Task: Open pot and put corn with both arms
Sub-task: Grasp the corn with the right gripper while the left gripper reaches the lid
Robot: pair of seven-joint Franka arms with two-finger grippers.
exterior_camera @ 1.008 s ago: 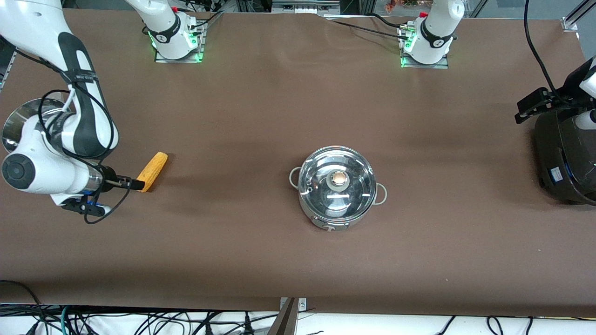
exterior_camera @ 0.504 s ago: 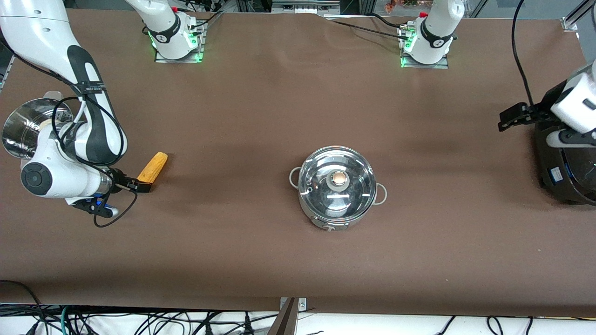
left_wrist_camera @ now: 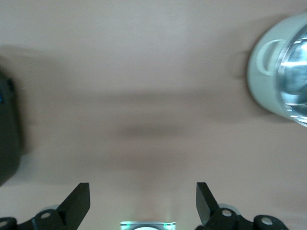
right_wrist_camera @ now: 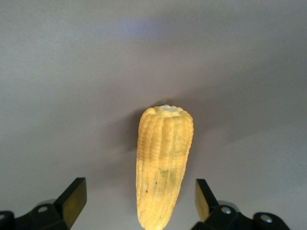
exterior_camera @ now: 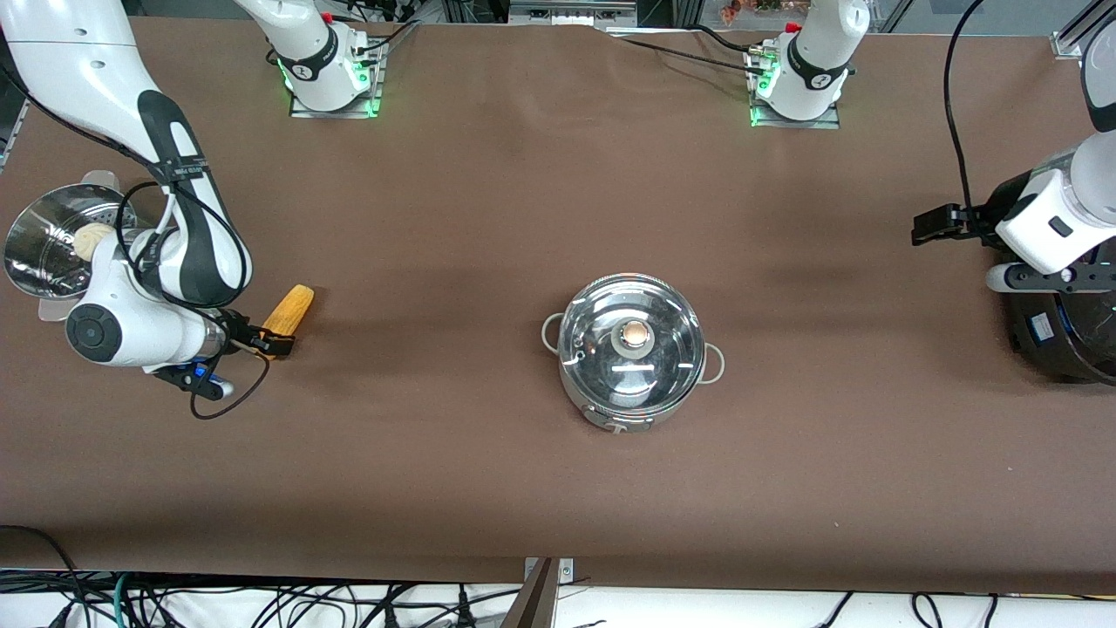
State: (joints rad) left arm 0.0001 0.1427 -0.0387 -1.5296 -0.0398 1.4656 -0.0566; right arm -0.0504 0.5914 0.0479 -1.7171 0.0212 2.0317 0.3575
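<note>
My right gripper would miss now, above the corn's top [exterior_camera: 289, 310]; it should lower before closing.
The shiny steel pot [exterior_camera: 631, 349] stands mid-table with its glass lid and round knob [exterior_camera: 636, 334] on. The yellow-orange corn [exterior_camera: 289, 314] lies on the brown cloth toward the right arm's end. My right gripper [exterior_camera: 261, 338] is low at the cob's narrow end and open. In the right wrist view the corn [right_wrist_camera: 164, 167] runs between the two spread fingers of that gripper [right_wrist_camera: 139, 199], untouched by either. My left gripper [exterior_camera: 931, 228] hangs open and empty beside the rice cooker. Its wrist view shows the gripper [left_wrist_camera: 142, 201] over bare cloth and the pot [left_wrist_camera: 280, 67] off at the edge.
A large black rice cooker [exterior_camera: 1059, 331] sits at the left arm's end, under that arm's wrist. A steel perforated steamer bowl [exterior_camera: 39, 244] with a white bun [exterior_camera: 90, 237] stands at the right arm's end, beside the right arm's elbow.
My right gripper has slid forward along the corn, so its fingers now straddle the narrow end. My left gripper has swung out from over the rice cooker toward the table's middle.
</note>
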